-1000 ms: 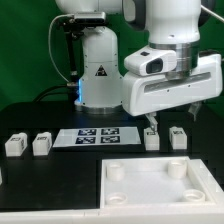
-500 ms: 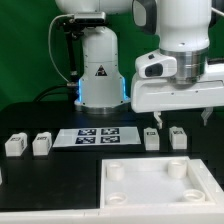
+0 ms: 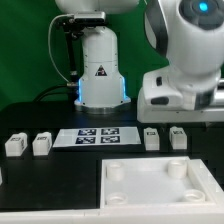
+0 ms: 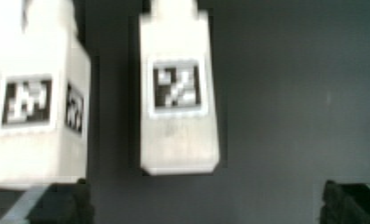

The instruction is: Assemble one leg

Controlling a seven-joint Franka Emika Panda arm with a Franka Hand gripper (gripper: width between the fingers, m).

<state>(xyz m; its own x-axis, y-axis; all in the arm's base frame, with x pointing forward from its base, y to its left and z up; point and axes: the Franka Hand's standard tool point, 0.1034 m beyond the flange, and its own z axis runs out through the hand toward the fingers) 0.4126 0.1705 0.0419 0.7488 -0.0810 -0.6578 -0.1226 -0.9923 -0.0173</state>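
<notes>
My gripper takes hold of the leg by its tagged body next. That keeps its narrow end free for the white panel's corner socket.
Four small white legs lie on the black table: two at the exterior view's left and two at its right. The arm's white hand hangs low over the two right legs, and its fingers do not show in that view. In the wrist view my gripper is open and empty. One dark fingertip and the other stand far apart. One leg with a marker tag lies ahead between them, and a second leg lies beside it.
A large flat white panel with round corner sockets lies at the front. The marker board lies in the middle of the table. The robot's white base stands behind it.
The hand has moved toward the exterior view's right and come down, from above the table to just over the two right legs. The legs and the panel have not moved.
</notes>
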